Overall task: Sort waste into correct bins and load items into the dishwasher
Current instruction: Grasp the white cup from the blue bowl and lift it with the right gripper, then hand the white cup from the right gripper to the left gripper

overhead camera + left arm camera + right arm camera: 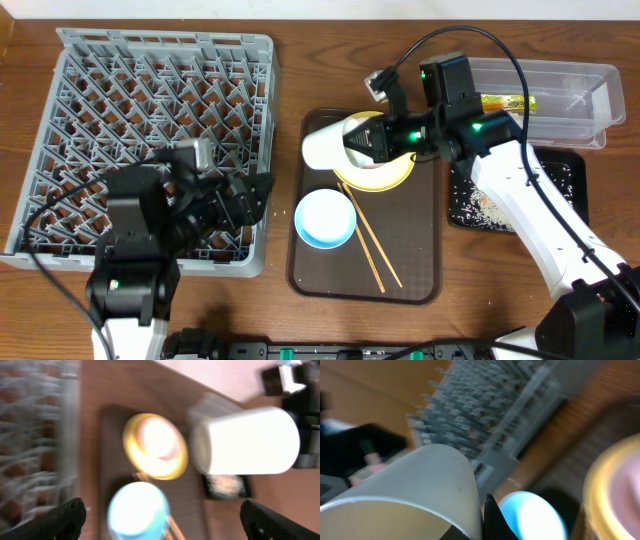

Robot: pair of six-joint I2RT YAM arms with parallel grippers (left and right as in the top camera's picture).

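The white cup should go opening-first into the dish rack (150,100), so my left gripper should next grab it around its base end (317,149), opposite the cup's held rim.
My right gripper (352,140) is shut on the rim of a white cup (325,145), held on its side above the far end of the brown tray (420,270). In the right wrist view, one black finger (495,522) presses the outside of the cup (420,485). Just beside it on the tray is a yellow plate (390,172), with a light blue bowl (325,218) and two chopsticks (375,245) nearer the front. My left gripper (250,195) hangs open at the right edge of the grey dish rack (150,100). Its blurred view shows the cup (247,440), plate (155,445) and bowl (137,510).
A clear tub (590,80) at the back right holds a yellow-green wrapper (505,102). In front of it a black tray (570,190) carries pale rice crumbs (480,205). My right arm reaches across both of them.
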